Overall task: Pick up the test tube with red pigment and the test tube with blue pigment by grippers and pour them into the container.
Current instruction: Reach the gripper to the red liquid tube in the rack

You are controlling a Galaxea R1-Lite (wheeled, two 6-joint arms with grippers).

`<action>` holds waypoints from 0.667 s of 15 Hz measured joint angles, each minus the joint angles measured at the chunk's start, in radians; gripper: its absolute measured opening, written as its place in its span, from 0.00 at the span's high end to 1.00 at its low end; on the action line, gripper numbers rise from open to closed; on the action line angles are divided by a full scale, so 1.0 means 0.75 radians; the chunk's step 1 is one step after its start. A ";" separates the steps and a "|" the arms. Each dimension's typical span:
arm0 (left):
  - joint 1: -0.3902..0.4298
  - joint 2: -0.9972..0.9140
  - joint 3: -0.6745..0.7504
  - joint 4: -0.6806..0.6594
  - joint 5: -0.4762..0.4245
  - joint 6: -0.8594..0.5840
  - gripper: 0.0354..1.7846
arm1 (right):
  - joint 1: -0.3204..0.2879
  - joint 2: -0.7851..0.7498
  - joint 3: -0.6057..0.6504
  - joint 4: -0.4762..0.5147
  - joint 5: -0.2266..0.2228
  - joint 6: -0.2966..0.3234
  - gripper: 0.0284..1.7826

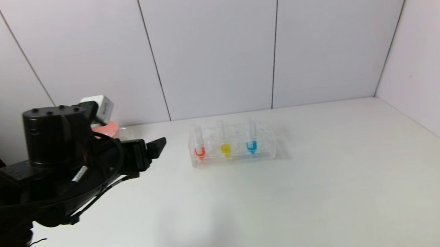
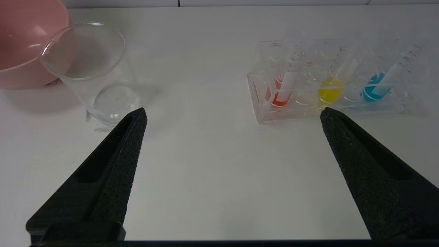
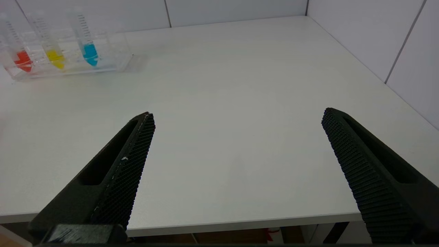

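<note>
My left gripper takes hold of the red-pigment tube by its upper part below the tube's rim [image 1: 197,135] [image 2: 293,63] next. The clear rack surrounds the red-pigment tube's lower end.
The red-pigment tube [image 1: 199,144] and the blue-pigment tube [image 1: 251,138] stand upright in a clear rack [image 1: 273,150] at mid-table, with a yellow tube between them. Both also show in the left wrist view, red [image 2: 283,90] and blue [image 2: 377,87], and in the right wrist view, red [image 3: 20,55] and blue [image 3: 87,43]. The glass beaker [image 2: 92,73] stands left of the rack, hidden behind my left arm in the head view. My left gripper [image 2: 233,115] is open and empty, above the table short of beaker and rack. My right gripper [image 3: 238,116] is open and empty over the table's near edge.
A pink bowl [image 2: 24,44] sits just behind the beaker, its rim showing in the head view [image 1: 107,130]. The table's near edge [image 3: 240,223] lies under the right gripper. White wall panels close the back and right sides.
</note>
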 joint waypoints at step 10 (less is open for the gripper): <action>-0.297 0.504 -0.359 -0.093 0.542 -0.083 0.01 | 0.000 0.000 0.000 -0.001 0.000 0.000 0.00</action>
